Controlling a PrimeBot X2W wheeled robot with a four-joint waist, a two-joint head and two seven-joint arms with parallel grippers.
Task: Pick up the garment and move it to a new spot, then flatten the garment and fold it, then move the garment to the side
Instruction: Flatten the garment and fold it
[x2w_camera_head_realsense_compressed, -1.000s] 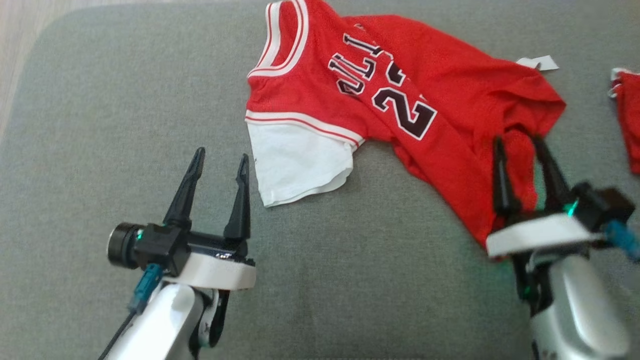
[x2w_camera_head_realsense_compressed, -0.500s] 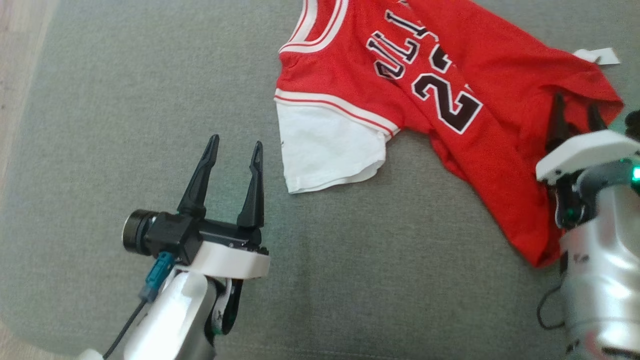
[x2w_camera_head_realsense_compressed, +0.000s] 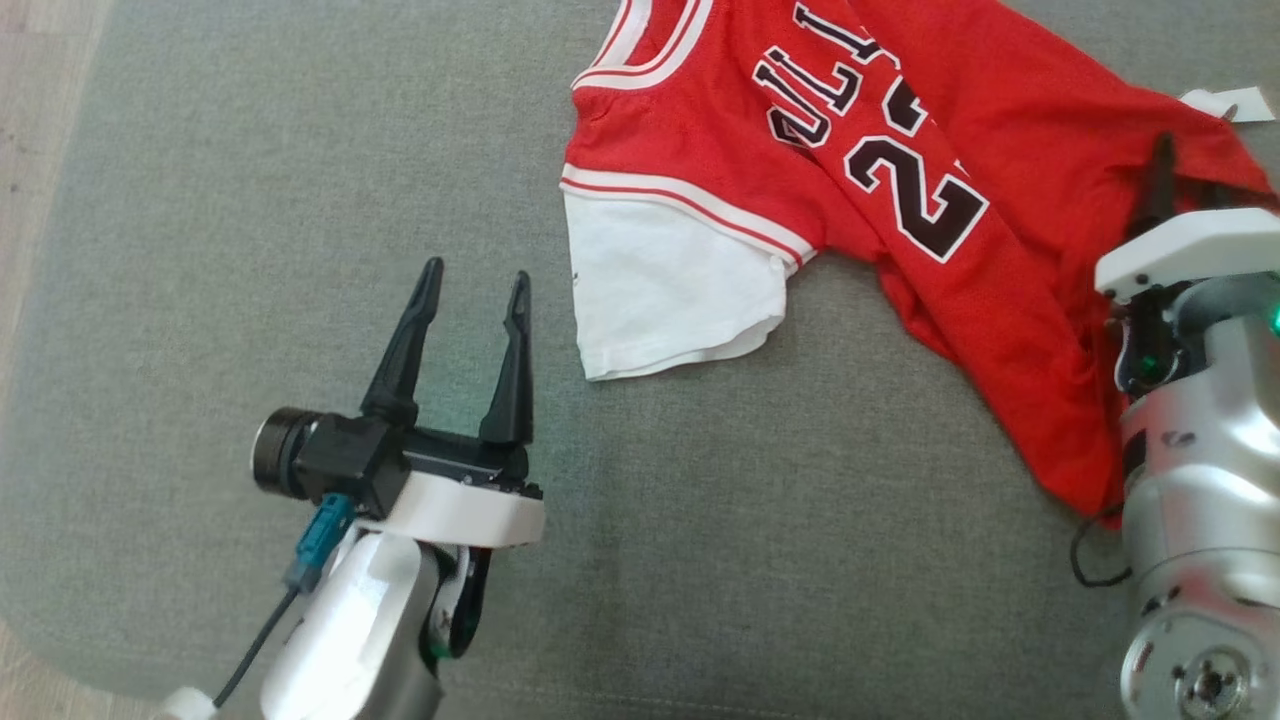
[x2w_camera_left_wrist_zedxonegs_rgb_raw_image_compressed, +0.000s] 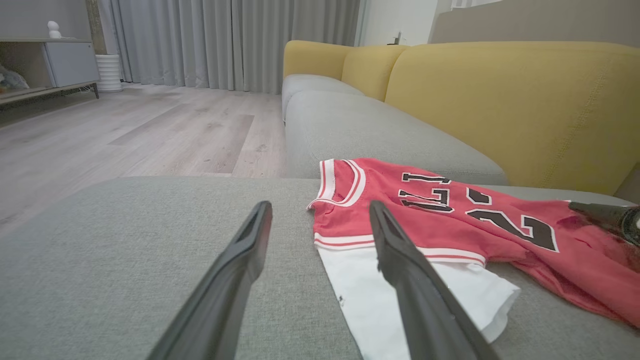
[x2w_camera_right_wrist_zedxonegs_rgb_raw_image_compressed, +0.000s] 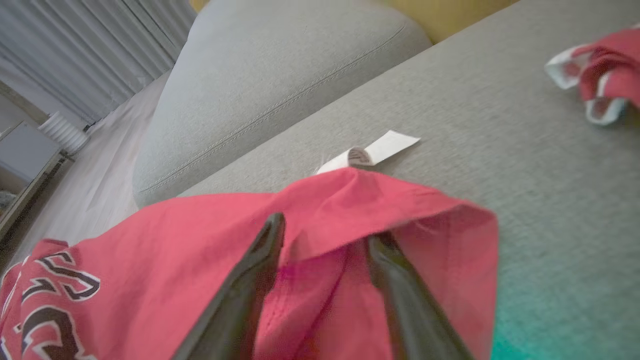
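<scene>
The white sleeve (x2w_camera_head_realsense_compressed: 674, 282) is lying flat and loose on the cushion, so my left gripper should pick up the garment next by the sleeve's long outer edge (x2w_camera_head_realsense_compressed: 576, 288).
The garment (x2w_camera_head_realsense_compressed: 900, 120) is a red basketball jersey with dark numbers and a white sleeve part (x2w_camera_head_realsense_compressed: 670, 290), lying crumpled on the grey cushion (x2w_camera_head_realsense_compressed: 750, 550). My right gripper (x2w_camera_head_realsense_compressed: 1190, 165) is at the jersey's right end, near the hem. In the right wrist view its jaws (x2w_camera_right_wrist_zedxonegs_rgb_raw_image_compressed: 327, 227) stand apart, pushed into a raised fold of the red garment (x2w_camera_right_wrist_zedxonegs_rgb_raw_image_compressed: 200, 235), with cloth between them. My left gripper (x2w_camera_head_realsense_compressed: 476, 270) hovers open over bare cushion, left of the white part. In the left wrist view the left gripper (x2w_camera_left_wrist_zedxonegs_rgb_raw_image_compressed: 320, 205) points at the garment (x2w_camera_left_wrist_zedxonegs_rgb_raw_image_compressed: 450, 210) without touching it.
A white tag (x2w_camera_right_wrist_zedxonegs_rgb_raw_image_compressed: 380, 149) lies just past the hem. Another red and white cloth (x2w_camera_right_wrist_zedxonegs_rgb_raw_image_compressed: 605, 75) sits further right on the cushion. The yellow sofa back (x2w_camera_left_wrist_zedxonegs_rgb_raw_image_compressed: 500, 100) rises behind, and wooden floor (x2w_camera_left_wrist_zedxonegs_rgb_raw_image_compressed: 125, 125) lies beyond the cushion's left edge.
The head camera has shifted. My right gripper has pushed forward into the jersey's hem fold and its jaws have narrowed a little. The left gripper stays open in place.
</scene>
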